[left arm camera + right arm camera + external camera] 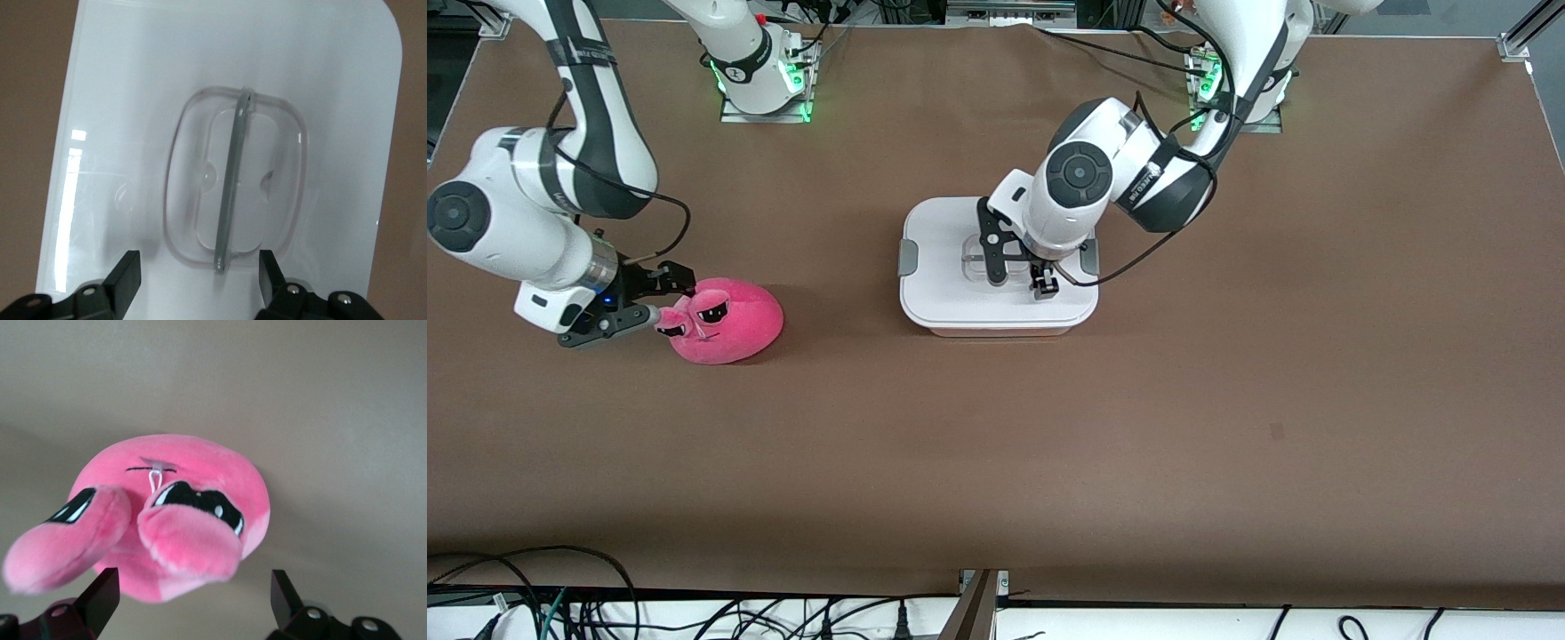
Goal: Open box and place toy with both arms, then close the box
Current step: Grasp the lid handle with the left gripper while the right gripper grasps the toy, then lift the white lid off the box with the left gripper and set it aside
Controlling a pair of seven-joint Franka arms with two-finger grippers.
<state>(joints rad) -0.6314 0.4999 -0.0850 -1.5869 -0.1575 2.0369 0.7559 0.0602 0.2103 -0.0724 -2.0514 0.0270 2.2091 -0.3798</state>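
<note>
The middle of the pink toy, between its stalk eyes, is beyond both fingers of my right gripper. My right gripper should move about 5 cm across, toward the middle of the toy and the box side, before it closes on the toy.
The box [996, 316] stands in the middle of the table, its white lid [951, 302] on and a grey clip [907, 258] at each end. My left gripper [1018, 277] is open just above the lid, its fingers astride the clear recessed handle [233, 193]; the left wrist view shows the lid [133, 100] and my left gripper [200, 273] empty. The pink plush toy [734, 324] lies toward the right arm's end of the table. My right gripper [660, 298] is open and low beside its stalk eyes; the right wrist view shows the toy [193, 473] just ahead of my right gripper [193, 597].
The brown table [1227, 400] carries only the box and the toy. The two arm bases [765, 89] with green lights stand along the edge farthest from the front camera. Cables [560, 596] hang below the nearest edge.
</note>
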